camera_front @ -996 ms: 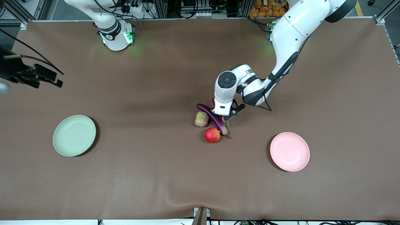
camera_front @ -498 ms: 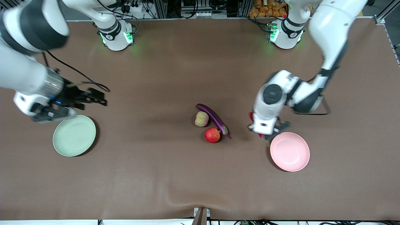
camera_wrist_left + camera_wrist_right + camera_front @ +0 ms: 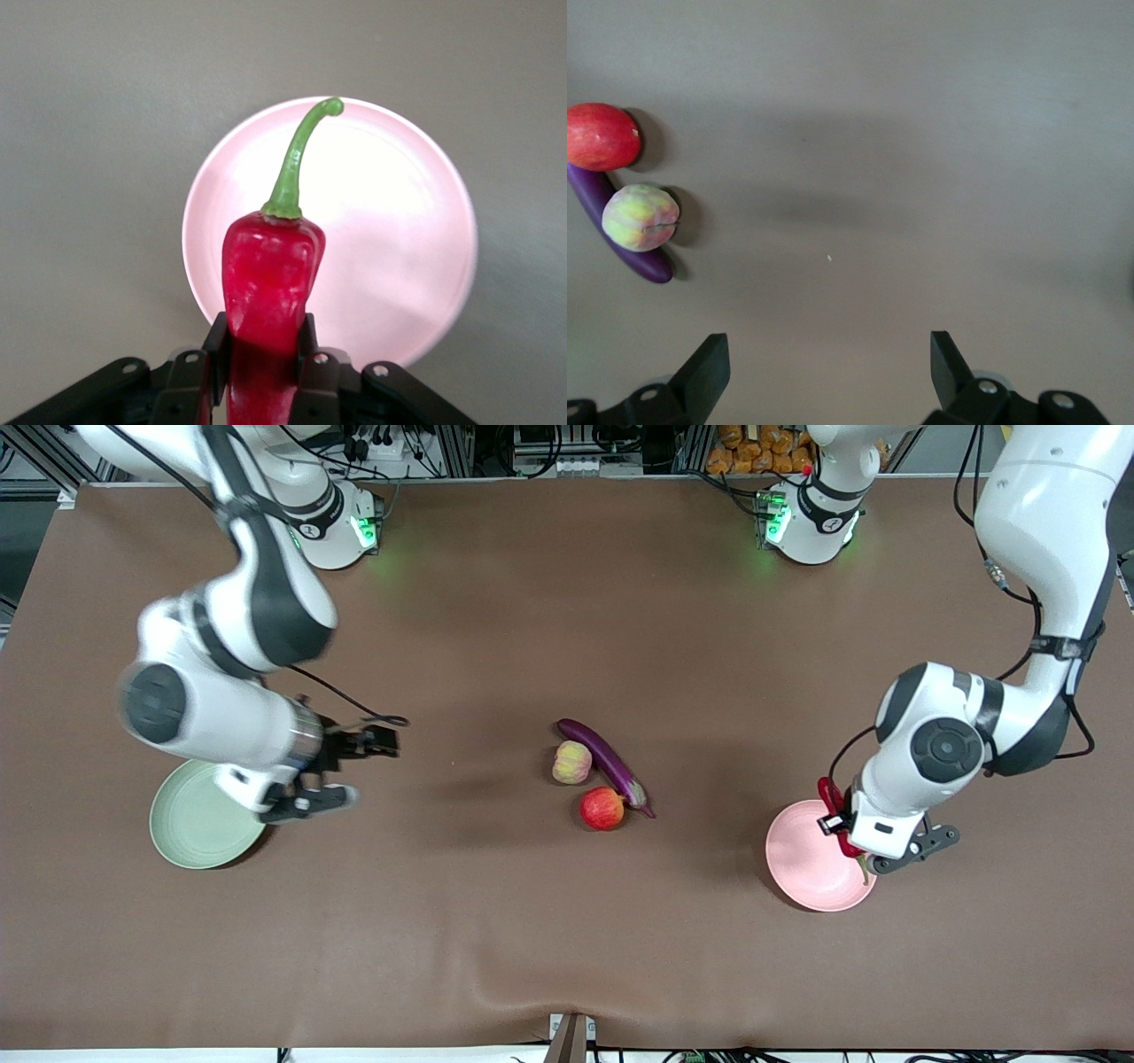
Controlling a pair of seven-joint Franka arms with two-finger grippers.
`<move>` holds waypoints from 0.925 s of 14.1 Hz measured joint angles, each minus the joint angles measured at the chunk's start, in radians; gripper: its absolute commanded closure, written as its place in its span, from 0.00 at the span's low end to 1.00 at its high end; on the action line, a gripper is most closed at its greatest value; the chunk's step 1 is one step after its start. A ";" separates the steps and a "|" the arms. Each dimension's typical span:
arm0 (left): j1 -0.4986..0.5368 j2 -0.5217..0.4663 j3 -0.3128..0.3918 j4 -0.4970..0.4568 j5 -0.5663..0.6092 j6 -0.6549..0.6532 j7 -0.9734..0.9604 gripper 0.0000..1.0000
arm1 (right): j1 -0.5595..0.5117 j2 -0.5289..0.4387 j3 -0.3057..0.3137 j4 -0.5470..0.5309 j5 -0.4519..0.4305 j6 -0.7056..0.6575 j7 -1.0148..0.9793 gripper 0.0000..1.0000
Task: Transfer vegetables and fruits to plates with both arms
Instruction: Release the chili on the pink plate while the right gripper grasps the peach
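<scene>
I should grab the lumpy fruit (image 3: pixel 572 763) by its rounded sides with my right gripper next, and then I will set it on the green plate (image 3: pixel 190 828).
My left gripper (image 3: pixel 858 849) is shut on the red pepper (image 3: pixel 830 795) and holds it over the pink plate (image 3: pixel 806 864). In the left wrist view the pepper (image 3: pixel 270 283) sits between the fingers of the left gripper (image 3: pixel 262 341), green stem out over the pink plate (image 3: pixel 399 221). My right gripper (image 3: pixel 337 775) is open and empty over the table beside the green plate (image 3: pixel 190 828). The eggplant (image 3: pixel 607 762), the lumpy fruit (image 3: pixel 572 763) and the round red fruit (image 3: pixel 602 808) lie together mid-table. The right wrist view shows the eggplant (image 3: pixel 645 261), lumpy fruit (image 3: pixel 640 217) and red fruit (image 3: pixel 601 135) well ahead of the right gripper (image 3: pixel 828 354).
A brown cloth covers the table, with a low fold (image 3: pixel 496 992) near the edge closest to the front camera. Both arm bases (image 3: pixel 332 527) (image 3: pixel 811 522) stand at the edge farthest from it. Bare cloth lies between each plate and the produce.
My left gripper has carried the red pepper from the pile to above the pink plate. My right arm has swung in from the table's end, past the green plate, toward the middle.
</scene>
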 measured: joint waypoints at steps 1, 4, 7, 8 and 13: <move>-0.001 0.022 0.009 0.009 0.022 0.012 0.000 1.00 | 0.026 0.024 0.000 0.001 0.000 0.028 0.016 0.00; 0.001 0.067 0.054 0.022 0.042 0.069 0.000 1.00 | 0.130 0.073 0.001 0.005 -0.001 0.134 0.263 0.00; 0.005 0.100 0.064 0.023 0.042 0.109 0.000 0.58 | 0.237 0.123 0.001 0.005 -0.003 0.251 0.540 0.00; 0.005 0.109 0.064 0.023 0.042 0.118 -0.001 0.37 | 0.259 0.143 0.000 0.005 -0.003 0.280 0.587 0.00; 0.004 0.118 0.064 0.025 0.042 0.125 -0.002 0.00 | 0.300 0.245 -0.001 0.025 -0.003 0.399 0.657 0.00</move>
